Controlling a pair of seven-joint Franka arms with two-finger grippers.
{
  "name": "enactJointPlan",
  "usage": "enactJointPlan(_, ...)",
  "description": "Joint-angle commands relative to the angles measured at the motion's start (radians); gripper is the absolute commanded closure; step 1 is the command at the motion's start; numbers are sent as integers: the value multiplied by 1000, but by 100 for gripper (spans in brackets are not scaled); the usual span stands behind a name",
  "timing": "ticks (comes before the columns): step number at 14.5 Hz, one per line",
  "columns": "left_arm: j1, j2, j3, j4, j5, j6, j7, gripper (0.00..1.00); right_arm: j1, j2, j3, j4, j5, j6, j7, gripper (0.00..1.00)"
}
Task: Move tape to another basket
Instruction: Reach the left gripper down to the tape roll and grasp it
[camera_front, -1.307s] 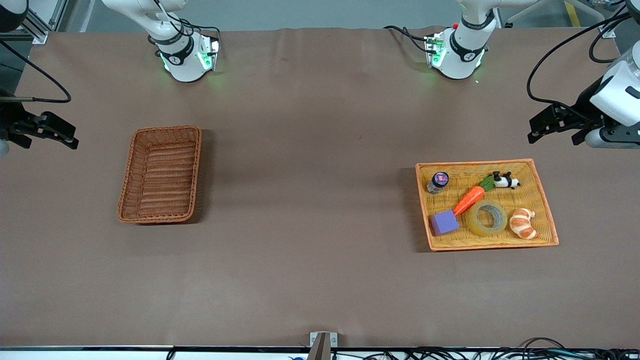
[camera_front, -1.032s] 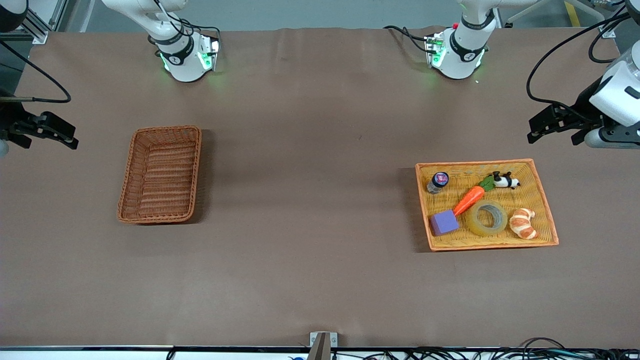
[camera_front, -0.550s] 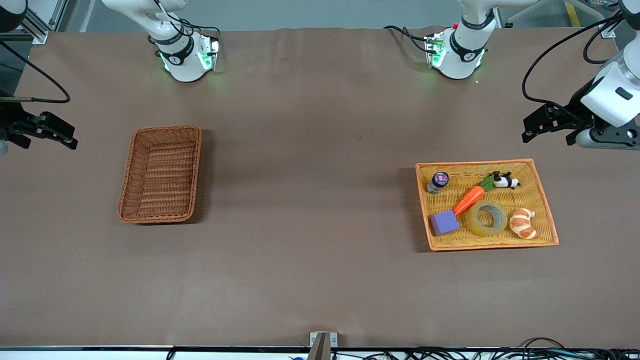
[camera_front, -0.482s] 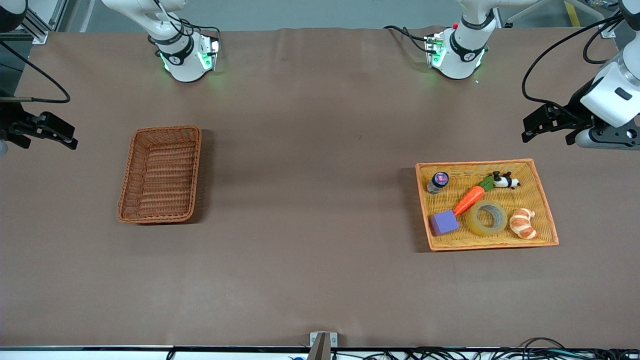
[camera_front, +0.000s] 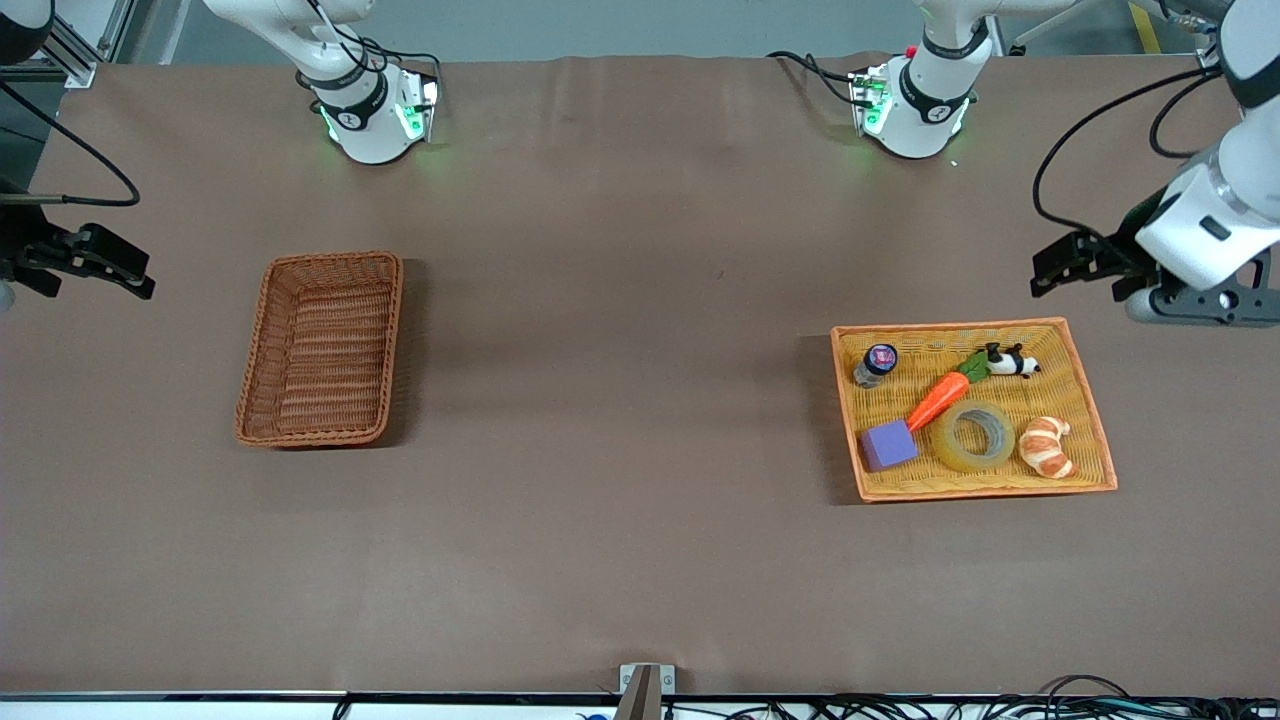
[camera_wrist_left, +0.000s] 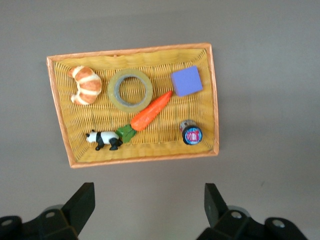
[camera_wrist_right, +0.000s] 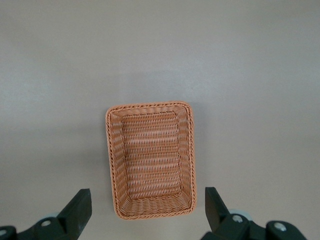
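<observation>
The robot's left gripper should next move the tape into the reddish-brown basket, so it needs to grab the tape by one side of its ring (camera_front: 947, 439) (camera_wrist_left: 116, 98).
The tape (camera_front: 973, 436) lies flat in the shallow yellow-orange tray (camera_front: 950, 326), between a purple block and a croissant. It also shows in the left wrist view (camera_wrist_left: 130, 90). The reddish-brown basket (camera_front: 335, 258) stands empty toward the right arm's end of the table and shows in the right wrist view (camera_wrist_right: 150, 106). My left gripper (camera_front: 1078, 282) is open and empty, over bare table beside the tray's panda edge (camera_wrist_left: 149, 202). My right gripper (camera_front: 100, 285) waits open and empty, over the table beside the basket (camera_wrist_right: 148, 205).
The tray also holds a croissant (camera_front: 1046, 446), a carrot (camera_front: 938, 398), a purple block (camera_front: 888, 445), a panda figure (camera_front: 1012, 361) and a small jar (camera_front: 877, 364). The table between basket and tray is bare.
My left gripper has shifted a little toward the tray. The right arm, the tape and the basket have not moved.
</observation>
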Motion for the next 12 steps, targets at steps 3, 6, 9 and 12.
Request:
enactJointPlan(3,34,138,3,9,16,123,14,4,-4,-13,-1,-13,15,-3,-5,0)
enactJointPlan(6,48,252,6,0,32,247,12,4,-3,-13,-1,-13,15,-3,3,0)
enactJointPlan(9,68,352,7,-3,69,345,9,4,-4,-13,-1,-13,17,-5,4,0)
enactJointPlan(12,117,436,6,-18,71,454,9,7,-3,-13,-1,-13,17,-7,4,0)
